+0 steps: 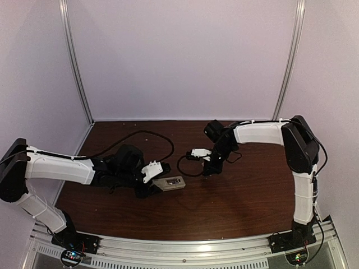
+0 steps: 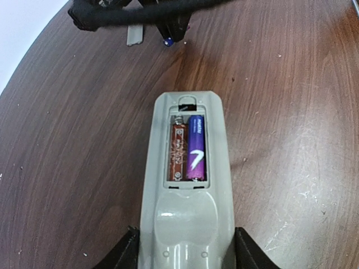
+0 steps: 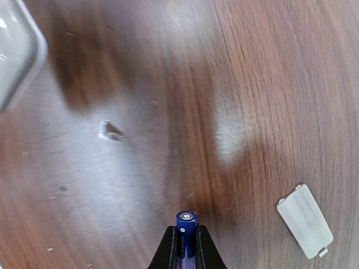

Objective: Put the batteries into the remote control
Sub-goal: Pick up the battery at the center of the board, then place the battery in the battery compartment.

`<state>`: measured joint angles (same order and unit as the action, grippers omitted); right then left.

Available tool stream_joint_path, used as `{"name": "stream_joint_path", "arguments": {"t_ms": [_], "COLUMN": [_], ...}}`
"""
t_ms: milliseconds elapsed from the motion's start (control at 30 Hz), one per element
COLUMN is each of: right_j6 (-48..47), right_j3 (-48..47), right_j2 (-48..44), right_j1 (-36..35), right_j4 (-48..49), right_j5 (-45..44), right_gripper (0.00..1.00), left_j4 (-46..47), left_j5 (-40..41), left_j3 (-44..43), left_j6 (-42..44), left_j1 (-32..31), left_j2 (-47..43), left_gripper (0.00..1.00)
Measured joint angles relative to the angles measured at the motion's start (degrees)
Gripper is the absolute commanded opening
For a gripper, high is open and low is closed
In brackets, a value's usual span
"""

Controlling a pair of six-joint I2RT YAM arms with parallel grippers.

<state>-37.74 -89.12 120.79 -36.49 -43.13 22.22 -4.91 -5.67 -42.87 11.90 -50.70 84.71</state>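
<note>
The battery has both fingers closing around its sides just below the battery's tip [image 3: 186, 234]. It would rise off the table if I lifted my right gripper now.
The remote control [image 2: 188, 185] is held back-up above the dark wooden table, its battery bay uncovered. My left gripper [image 2: 185, 249] is shut on its near end, one black finger [image 2: 120, 255] against each side. One purple battery [image 2: 195, 147] sits in the bay's right slot; the left slot shows a bare brown board. In the top view the remote control [image 1: 171, 182] sticks out to the right of the left gripper [image 1: 152, 178]. My right gripper [image 3: 187, 244] is shut on a second battery [image 3: 187, 224], whose silvery tip pokes out just above the table. That gripper [image 1: 208, 170] hangs to the right of the remote.
A small beige cover piece [image 3: 304, 220] lies flat to the right of the right gripper, seen also as the cover [image 2: 134, 35] beyond the remote. A black cable [image 1: 168, 143] loops over the table's back middle. Pale walls close in on three sides.
</note>
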Motion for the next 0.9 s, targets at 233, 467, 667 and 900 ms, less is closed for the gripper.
{"name": "stream_joint_path", "arguments": {"t_ms": [233, 467, 667, 900], "right_j6": [-0.11, -0.70, 2.12, 6.56], "right_j3": [4.85, 9.64, 16.68, 17.92], "right_j2": [-12.63, -19.32, -22.08, -23.56], "right_j1": [1.18, 0.79, 0.39, -0.17], "right_j4": [2.36, 8.35, 16.92, 26.75], "right_j5": [11.72, 24.65, 33.64, 39.12], "right_gripper": [0.00, 0.00, 0.00, 0.00], "left_j4": [-0.26, -2.19, -3.15, -5.05], "left_j5": [-4.61, -8.94, -11.28, -12.20], "left_j3": [-1.33, -6.14, -8.72, -10.73], "left_j6": [1.79, 3.91, 4.61, 4.76], "left_j1": [0.04, 0.07, 0.09, 0.09], "left_j2": [-1.57, -1.49, -1.22, 0.87], "left_gripper": [0.00, 0.00, 0.00, 0.00]}}
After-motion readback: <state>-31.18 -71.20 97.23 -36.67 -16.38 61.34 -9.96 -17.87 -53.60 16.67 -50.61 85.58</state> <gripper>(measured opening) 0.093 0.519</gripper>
